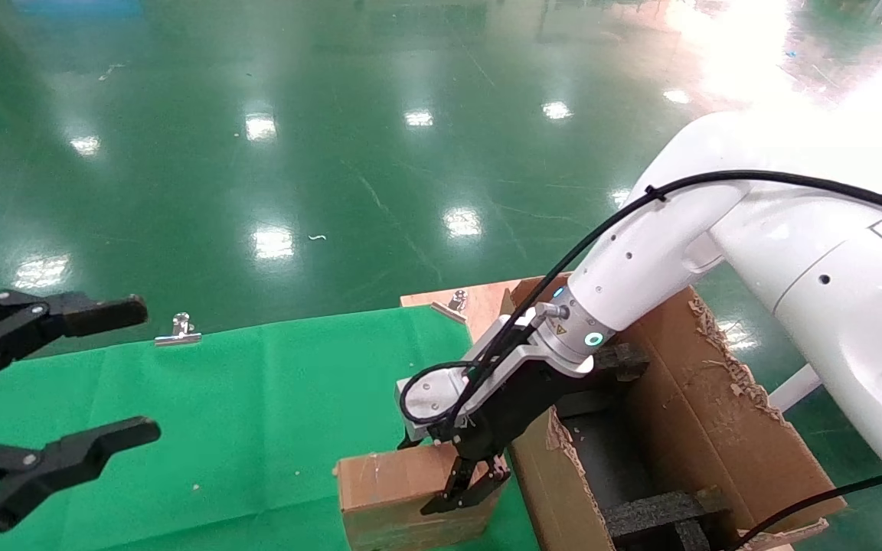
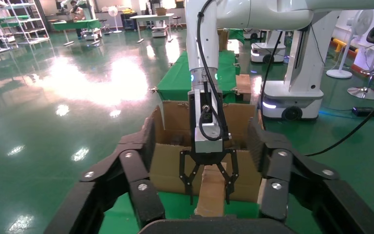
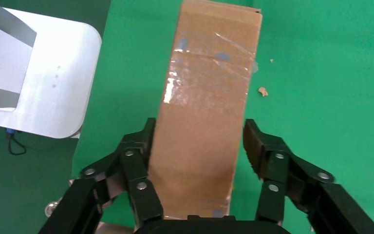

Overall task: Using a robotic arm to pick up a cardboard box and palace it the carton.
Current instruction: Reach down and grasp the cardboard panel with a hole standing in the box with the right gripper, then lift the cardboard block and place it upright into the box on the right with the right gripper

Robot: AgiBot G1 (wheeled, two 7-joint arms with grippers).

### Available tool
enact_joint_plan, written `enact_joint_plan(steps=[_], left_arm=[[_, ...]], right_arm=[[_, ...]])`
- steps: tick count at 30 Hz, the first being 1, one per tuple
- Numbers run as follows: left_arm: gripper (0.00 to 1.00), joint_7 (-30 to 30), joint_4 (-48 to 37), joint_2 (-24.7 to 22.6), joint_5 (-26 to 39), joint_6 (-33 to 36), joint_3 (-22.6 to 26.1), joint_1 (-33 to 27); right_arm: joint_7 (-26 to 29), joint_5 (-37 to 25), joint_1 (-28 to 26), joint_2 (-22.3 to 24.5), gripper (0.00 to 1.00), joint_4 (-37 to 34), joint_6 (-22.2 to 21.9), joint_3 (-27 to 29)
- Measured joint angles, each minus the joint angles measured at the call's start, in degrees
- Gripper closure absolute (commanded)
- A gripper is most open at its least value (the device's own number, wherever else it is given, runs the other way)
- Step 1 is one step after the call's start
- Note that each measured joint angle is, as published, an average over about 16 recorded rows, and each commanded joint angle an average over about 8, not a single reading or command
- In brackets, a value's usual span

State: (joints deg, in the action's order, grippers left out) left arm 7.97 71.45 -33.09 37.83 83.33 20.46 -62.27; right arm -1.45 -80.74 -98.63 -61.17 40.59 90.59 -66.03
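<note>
The right gripper picks up the cardboard box point(image 1: 399, 490) across its long sides next, to place it in the carton.
The small brown cardboard box point(image 1: 399, 490) with clear tape lies on the green cloth next to the carton point(image 1: 717, 413). The carton is large, with ragged flaps and black foam inside. My right gripper point(image 1: 465, 490), on the white robotic arm point(image 1: 640, 260), is open and straddles the box's near end. In the right wrist view the box point(image 3: 209, 107) lies between the fingers of the right gripper point(image 3: 199, 134): one finger is against its side and the other stands a little clear. My left gripper point(image 1: 138, 371) hangs open and empty at the far left.
The green cloth point(image 1: 242, 398) covers the table, with metal clips point(image 1: 178, 330) on its far edge. A bare wooden board point(image 1: 479, 302) lies behind the carton. Shiny green floor lies beyond. A white robot base point(image 3: 39, 78) stands beside the table.
</note>
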Motion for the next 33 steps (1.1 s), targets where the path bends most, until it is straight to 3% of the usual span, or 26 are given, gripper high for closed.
enact_joint_plan(steps=[16,33], left_arm=[[0.0,0.0,0.0,0.0,0.01,0.0,0.0,0.0],[0.0,0.0,0.0,0.0,0.01,0.0,0.01,0.0]], right_arm=[[-0.6,3.09,-2.13,1.11,1.0,-1.0,0.07,0.06],[-5.07,16.04,-20.86,6.45,1.0,-2.67,0.96,-5.77]])
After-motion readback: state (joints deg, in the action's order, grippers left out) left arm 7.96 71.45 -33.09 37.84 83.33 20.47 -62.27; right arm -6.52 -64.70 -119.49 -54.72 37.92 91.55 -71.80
